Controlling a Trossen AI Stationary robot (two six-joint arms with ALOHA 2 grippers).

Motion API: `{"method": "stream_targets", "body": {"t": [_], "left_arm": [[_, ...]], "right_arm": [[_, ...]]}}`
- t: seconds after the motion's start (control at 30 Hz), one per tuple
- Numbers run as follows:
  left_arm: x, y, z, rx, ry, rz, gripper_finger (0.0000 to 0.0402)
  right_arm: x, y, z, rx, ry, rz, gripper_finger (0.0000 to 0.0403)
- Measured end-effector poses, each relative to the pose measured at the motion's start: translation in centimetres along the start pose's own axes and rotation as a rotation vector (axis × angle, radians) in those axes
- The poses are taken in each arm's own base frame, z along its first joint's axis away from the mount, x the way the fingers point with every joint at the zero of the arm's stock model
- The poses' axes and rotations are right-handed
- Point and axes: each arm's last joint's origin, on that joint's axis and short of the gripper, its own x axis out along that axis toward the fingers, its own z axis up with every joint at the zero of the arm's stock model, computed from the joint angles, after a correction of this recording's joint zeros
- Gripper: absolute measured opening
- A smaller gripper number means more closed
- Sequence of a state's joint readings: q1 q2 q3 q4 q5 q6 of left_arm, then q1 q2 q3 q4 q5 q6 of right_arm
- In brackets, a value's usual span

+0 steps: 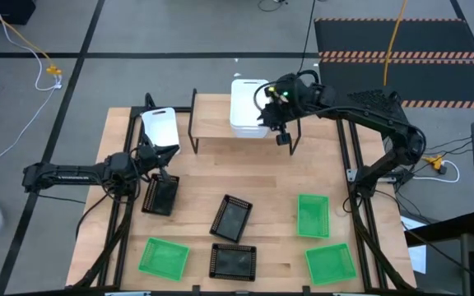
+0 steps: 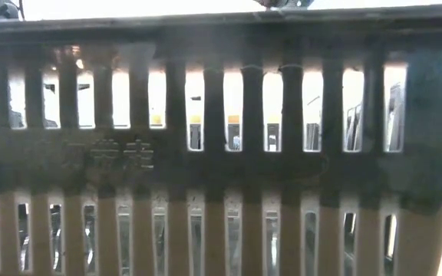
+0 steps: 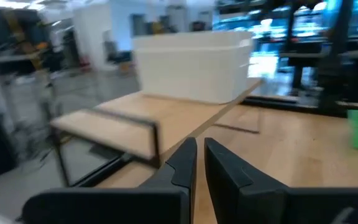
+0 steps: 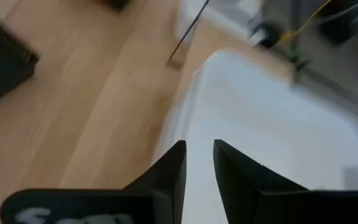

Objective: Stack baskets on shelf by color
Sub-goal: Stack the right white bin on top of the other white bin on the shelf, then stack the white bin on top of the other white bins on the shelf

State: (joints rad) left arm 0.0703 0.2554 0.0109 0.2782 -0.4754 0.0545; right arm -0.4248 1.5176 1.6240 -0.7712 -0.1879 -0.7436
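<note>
The robot's left gripper will next grab the lone white basket by its rim near a corner (image 1: 175, 143), to bring it onto the white stack (image 1: 249, 107).
The light-wood shelf (image 1: 216, 123) stands at the table's far edge. Nested white baskets (image 1: 248, 107) rest on its middle, also seen in the left wrist view (image 3: 194, 65). A third white basket (image 1: 160, 125) sits on the table left of the shelf. My right gripper (image 1: 284, 136) hangs just right of the white stack (image 4: 278, 124), its fingers a narrow gap apart and holding nothing. My left gripper (image 1: 163, 160) is nearly shut and empty, between the lone white basket and a black mesh basket (image 1: 160, 195).
Two more black mesh baskets (image 1: 231, 218) (image 1: 233, 261) lie at the table's middle and near edge. Green baskets lie near left (image 1: 164, 256), right (image 1: 312, 215) and near right (image 1: 330, 263). A black basket's slotted wall (image 2: 221, 153) fills the low view.
</note>
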Motion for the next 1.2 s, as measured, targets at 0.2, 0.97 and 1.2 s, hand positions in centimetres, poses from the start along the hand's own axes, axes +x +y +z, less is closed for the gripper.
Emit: {"method": "stream_targets", "body": {"t": [0.2,0.97,1.2], "left_arm": [[0.0,0.3,0.4,-0.003,0.096,0.085,0.0036],[3.0,1.4,-0.2,-0.105,0.653,0.404,0.0161],[4.0,1.7,-0.6,-0.175,0.682,0.363,0.0157]], "right_arm": [[-3.5,0.4,1.4,0.107,-0.185,-0.005,0.0077],[-0.6,12.2,-4.7,0.124,-0.635,-0.063,0.0077],[-0.4,12.7,-5.2,0.124,-0.623,-0.052,0.0077]]}}
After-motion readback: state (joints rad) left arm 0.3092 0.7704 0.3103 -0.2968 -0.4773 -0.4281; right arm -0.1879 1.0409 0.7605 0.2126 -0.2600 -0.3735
